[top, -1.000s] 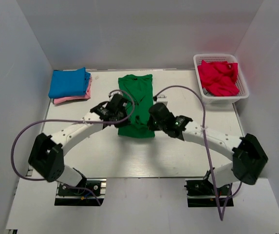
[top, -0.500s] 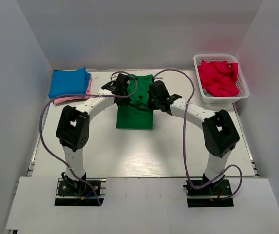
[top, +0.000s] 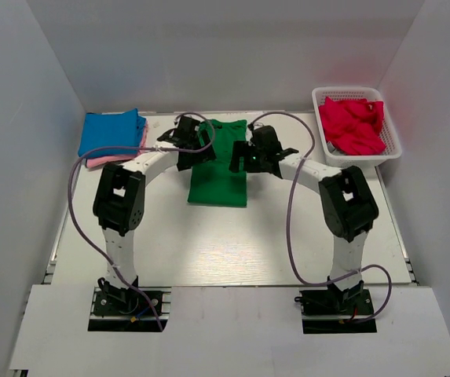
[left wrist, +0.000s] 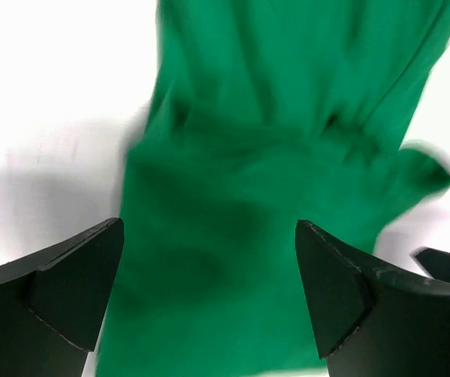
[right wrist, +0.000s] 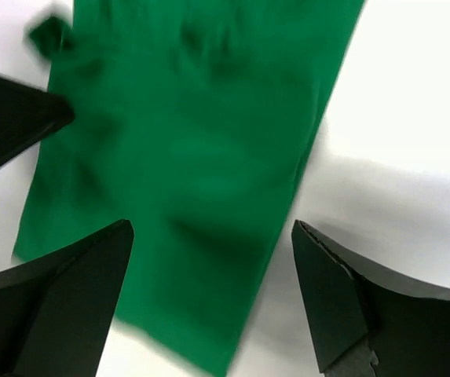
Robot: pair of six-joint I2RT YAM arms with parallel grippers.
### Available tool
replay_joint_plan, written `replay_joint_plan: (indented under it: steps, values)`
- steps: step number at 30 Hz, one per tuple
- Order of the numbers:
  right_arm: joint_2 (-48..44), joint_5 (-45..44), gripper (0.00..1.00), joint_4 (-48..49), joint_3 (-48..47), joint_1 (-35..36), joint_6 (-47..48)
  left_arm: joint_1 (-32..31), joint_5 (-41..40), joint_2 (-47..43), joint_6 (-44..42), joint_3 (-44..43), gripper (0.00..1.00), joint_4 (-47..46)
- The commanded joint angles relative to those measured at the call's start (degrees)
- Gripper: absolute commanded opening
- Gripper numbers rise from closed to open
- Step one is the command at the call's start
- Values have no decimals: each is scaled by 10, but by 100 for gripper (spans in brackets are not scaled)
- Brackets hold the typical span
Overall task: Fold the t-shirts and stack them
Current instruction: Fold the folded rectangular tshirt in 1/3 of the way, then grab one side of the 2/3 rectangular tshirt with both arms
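Next, my left gripper grabs the t-shirt's near corner on its side to fold the dark green t-shirt [top: 218, 179] evenly. That matches my right gripper.
A dark green t-shirt [top: 218, 179] lies folded into a narrow rectangle at the table's middle back. My left gripper [top: 190, 151] hovers over its left edge and my right gripper [top: 244, 159] over its right edge. Both are open with nothing between the jaws. Through the left wrist view, the green cloth [left wrist: 272, 181] lies flat below the open left gripper [left wrist: 209, 236]. The right wrist view has the shirt's edge [right wrist: 185, 157] under the open right gripper [right wrist: 210, 232]. A folded blue t-shirt [top: 112, 132] rests on a pink one [top: 116, 160] at the back left. Crumpled red t-shirts [top: 352, 126] fill the basket.
The white lattice basket [top: 357, 92] stands at the back right corner. White walls close in the table on three sides. Both arms arch forward from their bases, cables looping beside them. A finger of the left gripper [right wrist: 12, 118] shows in the right wrist view.
Both arms swung from the shirt's near end to its middle, folding the green shirt over itself. Both grippers were shut on the cloth and have now opened, letting it go.
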State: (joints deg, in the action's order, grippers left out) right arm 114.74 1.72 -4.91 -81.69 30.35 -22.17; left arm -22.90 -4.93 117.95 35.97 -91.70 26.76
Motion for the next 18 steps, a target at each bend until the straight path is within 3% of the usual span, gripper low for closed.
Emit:
replay_joint_plan:
  steps: [1,5,8,10,17,18]
  values:
    - [-101,58,88,31,78,9,-20,-8,31,-86,0,76,100,17]
    - [-154,100,86,42,204,12,-65,-15,52,-165,26,245,100,-28]
    - [-169,110,85,41,245,17,-80,-15,45,-199,39,302,100,-28]
    - [-170,109,85,42,255,19,-82,-15,38,-204,39,323,93,-28]
    - [-124,130,58,71,252,19,-96,-15,53,-164,39,337,53,-43]
    - [-123,130,56,75,252,19,-97,-15,53,-157,39,331,42,-43]
